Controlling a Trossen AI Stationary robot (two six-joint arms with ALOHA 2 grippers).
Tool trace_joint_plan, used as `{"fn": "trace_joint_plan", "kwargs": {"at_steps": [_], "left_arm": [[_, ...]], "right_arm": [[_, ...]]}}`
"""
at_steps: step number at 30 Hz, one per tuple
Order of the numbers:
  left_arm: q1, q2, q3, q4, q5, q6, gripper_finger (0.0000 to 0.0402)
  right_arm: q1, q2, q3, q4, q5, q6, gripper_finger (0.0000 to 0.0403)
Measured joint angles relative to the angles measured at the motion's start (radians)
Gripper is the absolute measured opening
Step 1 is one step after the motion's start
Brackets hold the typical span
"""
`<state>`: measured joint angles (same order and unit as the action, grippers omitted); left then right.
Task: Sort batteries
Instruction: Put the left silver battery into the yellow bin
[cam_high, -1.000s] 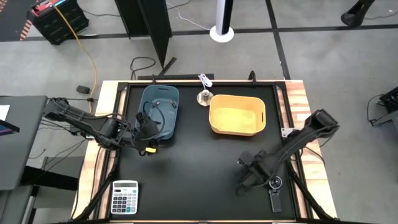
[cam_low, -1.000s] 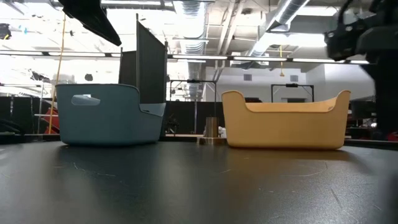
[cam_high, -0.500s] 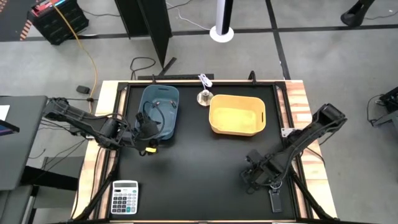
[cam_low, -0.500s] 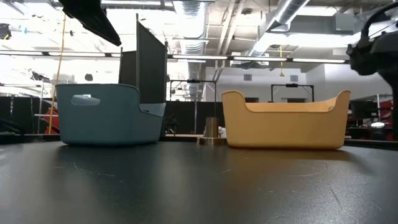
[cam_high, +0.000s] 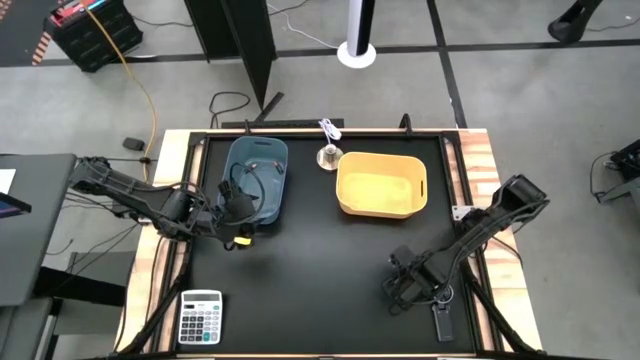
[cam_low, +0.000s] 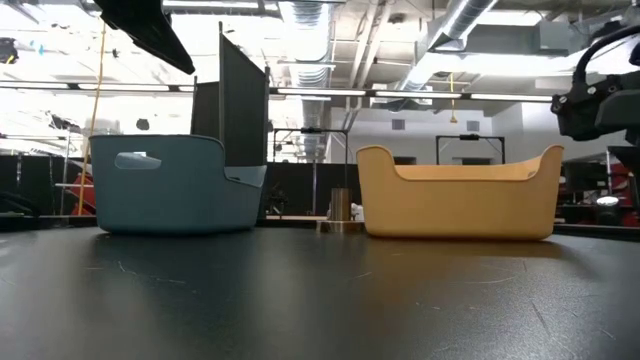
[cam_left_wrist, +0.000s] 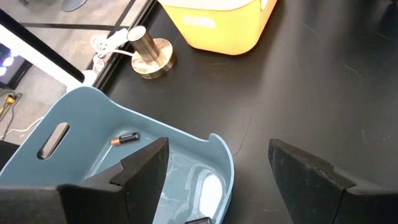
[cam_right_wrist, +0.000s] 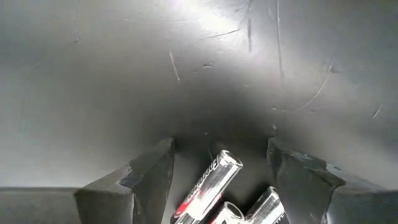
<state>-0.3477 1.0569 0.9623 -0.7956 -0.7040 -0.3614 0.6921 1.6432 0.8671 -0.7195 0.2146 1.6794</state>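
Note:
My right gripper closes on the battery next, since its fingers stand low around the silvery battery and closing now would catch it.
Three silvery batteries with red and dark markings lie side by side on the black table, between the fingertips of my open right gripper. That gripper points down at them near the table's near right; I see no touch. One dark battery with an orange end lies inside the blue bin. My open left gripper hovers over that bin's near rim.
A yellow bin stands right of the blue bin, with a small metal stand between them at the far edge. A grey-white calculator lies near left. A black handheld gadget lies beside my right gripper.
My right arm has dropped lower toward the table over the batteries, swaying a little toward the right edge and back. My left arm has kept still.

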Motion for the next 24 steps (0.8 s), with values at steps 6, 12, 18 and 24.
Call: {"fn": "trace_joint_plan", "kwargs": {"at_steps": [6, 12, 18, 24], "left_arm": [[0.000, 0.000, 0.000, 0.000, 0.000, 0.001, 0.0272], [0.000, 0.000, 0.000, 0.000, 0.000, 0.001, 0.0272], [0.000, 0.000, 0.000, 0.000, 0.000, 0.002, 0.0272], [0.000, 0.000, 0.000, 0.000, 0.000, 0.002, 0.0272]], "right_arm": [[0.001, 0.001, 0.018, 0.004, -0.034, -0.002, 0.0267], [0.001, 0.001, 0.018, -0.004, -0.042, -0.005, 0.0235], [0.001, 0.001, 0.018, -0.019, -0.046, -0.004, 0.0187], [-0.008, 0.001, 0.018, -0.027, -0.053, -0.004, 0.0132]]}}
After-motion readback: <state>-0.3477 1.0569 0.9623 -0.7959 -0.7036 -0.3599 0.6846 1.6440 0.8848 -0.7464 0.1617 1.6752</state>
